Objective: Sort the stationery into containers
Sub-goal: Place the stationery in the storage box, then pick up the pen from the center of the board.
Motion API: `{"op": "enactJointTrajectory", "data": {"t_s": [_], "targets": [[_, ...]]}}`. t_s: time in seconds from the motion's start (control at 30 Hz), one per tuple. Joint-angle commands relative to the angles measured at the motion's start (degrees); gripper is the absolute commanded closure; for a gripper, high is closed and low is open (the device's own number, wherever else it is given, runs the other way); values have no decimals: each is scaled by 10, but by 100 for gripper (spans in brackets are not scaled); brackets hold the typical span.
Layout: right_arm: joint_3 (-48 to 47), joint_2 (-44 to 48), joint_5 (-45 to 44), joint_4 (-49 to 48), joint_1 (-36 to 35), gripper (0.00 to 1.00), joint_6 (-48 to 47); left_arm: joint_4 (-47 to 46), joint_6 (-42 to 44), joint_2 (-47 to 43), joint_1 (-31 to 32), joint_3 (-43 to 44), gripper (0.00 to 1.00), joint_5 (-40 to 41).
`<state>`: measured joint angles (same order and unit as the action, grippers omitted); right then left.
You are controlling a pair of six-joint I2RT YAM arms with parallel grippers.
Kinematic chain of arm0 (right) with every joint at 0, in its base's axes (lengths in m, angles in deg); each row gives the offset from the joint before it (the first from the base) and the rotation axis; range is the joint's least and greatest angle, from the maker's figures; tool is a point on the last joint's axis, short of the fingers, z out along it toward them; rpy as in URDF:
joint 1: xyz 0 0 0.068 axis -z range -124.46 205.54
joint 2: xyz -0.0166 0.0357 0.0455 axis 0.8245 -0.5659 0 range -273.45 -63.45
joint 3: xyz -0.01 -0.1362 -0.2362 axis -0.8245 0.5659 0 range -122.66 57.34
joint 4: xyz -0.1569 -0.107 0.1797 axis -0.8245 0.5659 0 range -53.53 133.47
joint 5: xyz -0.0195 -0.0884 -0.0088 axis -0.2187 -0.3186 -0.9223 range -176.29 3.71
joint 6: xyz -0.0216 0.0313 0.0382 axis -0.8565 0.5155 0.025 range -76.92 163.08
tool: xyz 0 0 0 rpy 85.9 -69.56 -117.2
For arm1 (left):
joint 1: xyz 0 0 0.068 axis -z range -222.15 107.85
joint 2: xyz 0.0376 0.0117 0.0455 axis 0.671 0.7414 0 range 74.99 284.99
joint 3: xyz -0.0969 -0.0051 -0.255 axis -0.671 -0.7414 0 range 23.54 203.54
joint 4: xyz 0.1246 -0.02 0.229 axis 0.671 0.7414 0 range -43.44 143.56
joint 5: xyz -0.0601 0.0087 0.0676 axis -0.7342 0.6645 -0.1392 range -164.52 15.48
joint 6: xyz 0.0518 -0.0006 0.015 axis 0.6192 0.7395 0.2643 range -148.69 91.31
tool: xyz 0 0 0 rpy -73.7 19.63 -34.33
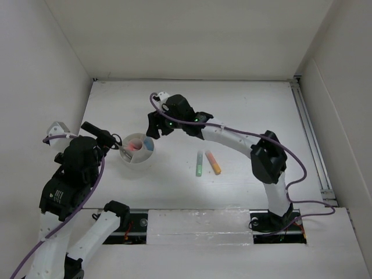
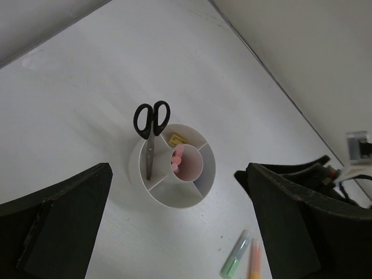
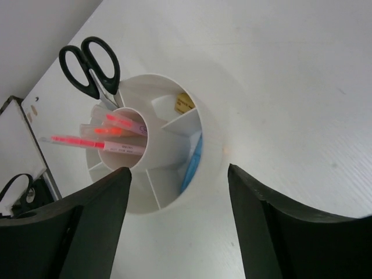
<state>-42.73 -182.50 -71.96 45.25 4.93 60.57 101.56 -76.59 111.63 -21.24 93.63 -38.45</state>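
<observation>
My right gripper should grab the orange marker's orange end (image 1: 216, 168). Its pale end then stays free for my left gripper to grab.
The round white tub (image 1: 135, 161) stands left of centre. Black-handled scissors (image 2: 151, 119) stand in one wedge, pink pens (image 2: 176, 160) in the middle cup, a tan eraser (image 3: 184, 103) in another wedge, and a blue marker (image 3: 193, 163) in a wedge on the right side. A green marker (image 1: 199, 164) and an orange marker (image 1: 213, 163) lie side by side on the table right of the tub. My left gripper (image 1: 114, 141) is open and empty, just left of the tub. My right gripper (image 1: 157, 129) is open and empty, just above the tub's far right rim.
White walls close in the table on the left, back and right. A metal rail (image 1: 311, 139) runs along the right edge. The right arm (image 1: 232, 138) reaches across the table above the two loose markers.
</observation>
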Motion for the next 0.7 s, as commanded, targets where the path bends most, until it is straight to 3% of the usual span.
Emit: {"op": "enactJointTrajectory", "data": {"t_s": [0.0,0.1,0.2,0.37,0.67], "targets": [[-3,85,-77,84,21,25,0,-16,11,-3,3,-4,0,10],[17,129,-135,148,33,9,0,-21,18,-3,3,-4,0,22],[71,182,-171,178,39,0,0,-26,24,-3,3,-4,0,22],[130,231,-197,269,63,0,22,-46,33,4,3,-24,0,-4],[264,337,-207,339,68,5,89,-81,62,14,3,-36,0,-58]]}}
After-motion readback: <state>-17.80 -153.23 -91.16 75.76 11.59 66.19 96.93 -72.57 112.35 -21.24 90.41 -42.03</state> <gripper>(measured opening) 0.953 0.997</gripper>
